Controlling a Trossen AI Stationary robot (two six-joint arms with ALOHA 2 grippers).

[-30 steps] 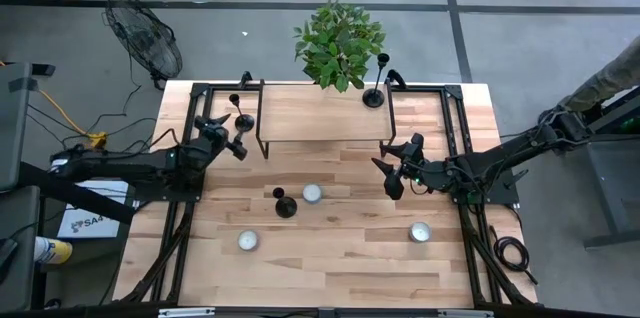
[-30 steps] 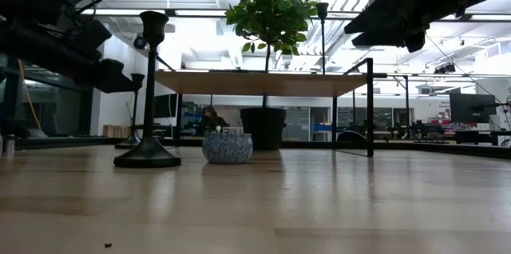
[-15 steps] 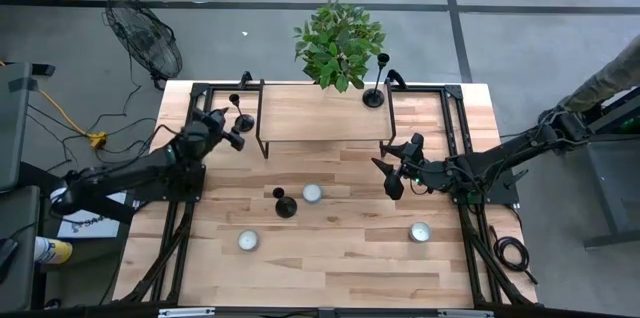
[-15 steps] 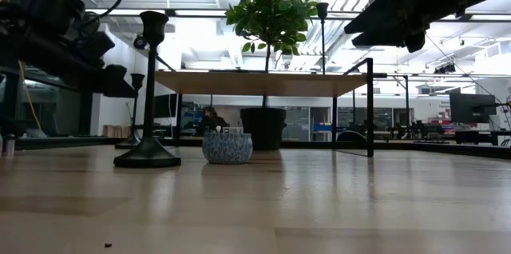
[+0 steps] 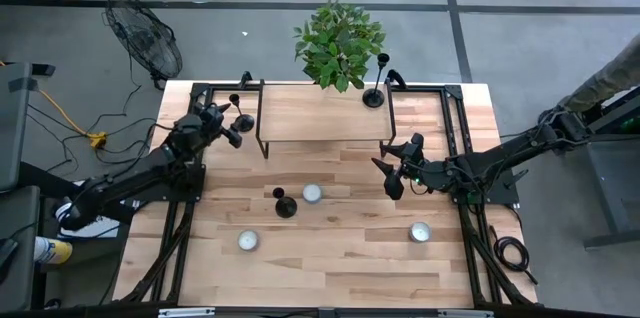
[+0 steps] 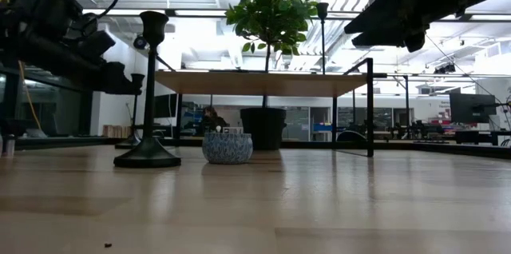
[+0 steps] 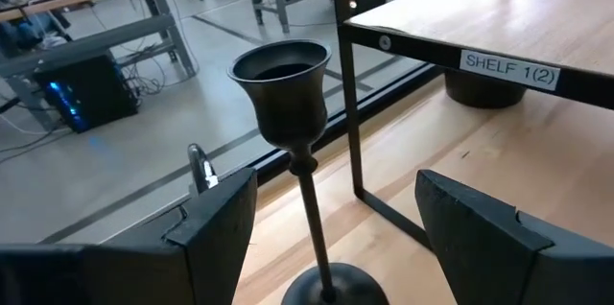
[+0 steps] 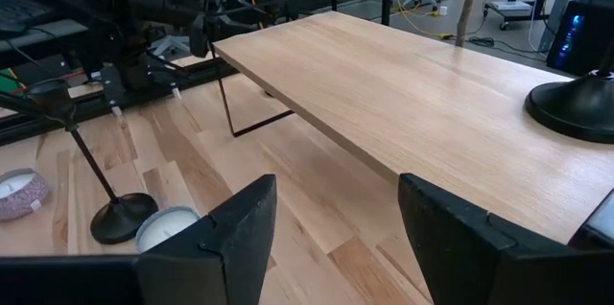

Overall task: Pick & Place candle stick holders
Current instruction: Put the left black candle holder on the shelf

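Observation:
Next, my left gripper grabs the candle stick holder by its thin stem (image 5: pixel 239 110) and holds it out to my right gripper.
Three black candle stick holders show. One (image 5: pixel 242 116) stands on its round base on the table by the shelf's left leg. My left gripper (image 5: pixel 230 130) is open just short of it, and in the left wrist view its cup and stem (image 7: pixel 284 82) stand ahead of the open fingers (image 7: pixel 336 178). A second holder (image 5: pixel 285 205) stands mid-table. The third (image 5: pixel 375 93) stands on the shelf's right end. My right gripper (image 5: pixel 392 180) hangs open above the table right of the middle, touching nothing.
A low wooden shelf (image 5: pixel 320 118) on black legs spans the far middle, with a potted plant (image 5: pixel 338 43) behind it. Three white candles (image 5: pixel 312 193) (image 5: pixel 248 241) (image 5: pixel 420 231) sit on the table. Black frame rails run along both table sides.
My left gripper has edged a little closer to the holder beside the shelf's left leg. Its fingers have kept the same gap. No holder or candle has moved.

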